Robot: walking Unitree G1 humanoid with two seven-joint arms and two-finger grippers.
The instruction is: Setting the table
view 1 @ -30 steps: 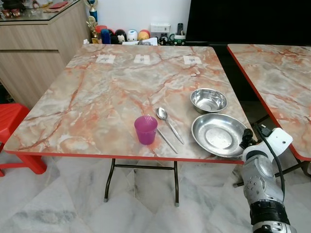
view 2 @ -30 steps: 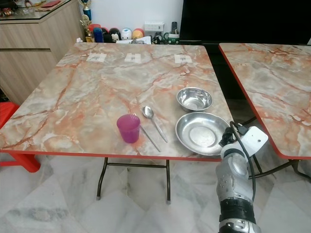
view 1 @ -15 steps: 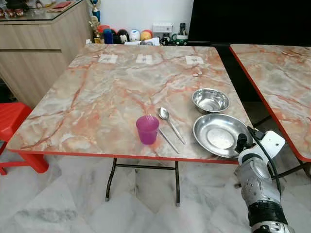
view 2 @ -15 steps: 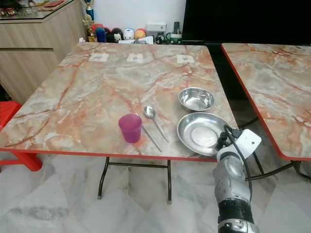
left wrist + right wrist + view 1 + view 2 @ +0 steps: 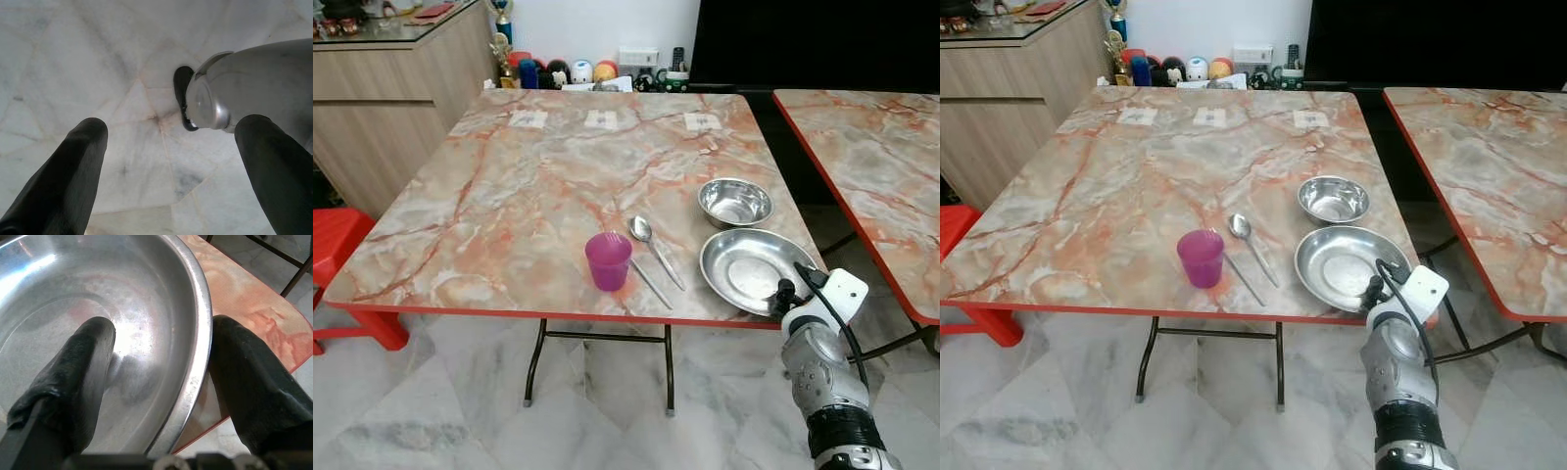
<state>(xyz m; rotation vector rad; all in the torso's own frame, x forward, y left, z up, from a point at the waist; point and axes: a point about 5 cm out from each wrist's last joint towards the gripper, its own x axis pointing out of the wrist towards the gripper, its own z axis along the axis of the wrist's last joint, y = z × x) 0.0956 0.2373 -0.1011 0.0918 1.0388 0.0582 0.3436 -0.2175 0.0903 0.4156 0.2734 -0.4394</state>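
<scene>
The steel plate is far wider than my open fingers. My right gripper should grab it by its thin raised rim (image 5: 198, 360) next.
A wide steel plate (image 5: 749, 269) lies at the near right corner of the marbled table (image 5: 509, 196). Just behind it sits a small steel bowl (image 5: 735, 201). To the plate's left lie a spoon (image 5: 646, 238) and a thin metal stick (image 5: 649, 282), then a purple cup (image 5: 608, 260). My right gripper (image 5: 781, 297) is at the plate's near right rim. It is open and straddles the rim (image 5: 198, 347), one finger inside the plate (image 5: 88, 367) and the other outside it (image 5: 244, 372). My left gripper (image 5: 173, 129) hangs open above the marble floor.
A second marbled table (image 5: 871, 147) stands to the right across a narrow gap. A red stool (image 5: 342, 245) and a wooden cabinet (image 5: 382, 98) are on the left. Toys and bottles (image 5: 558, 70) line the wall behind the table.
My right arm has shifted left and slightly nearer, bringing the gripper onto the plate's rim. The camera view has moved a little; the tableware stays in place.
</scene>
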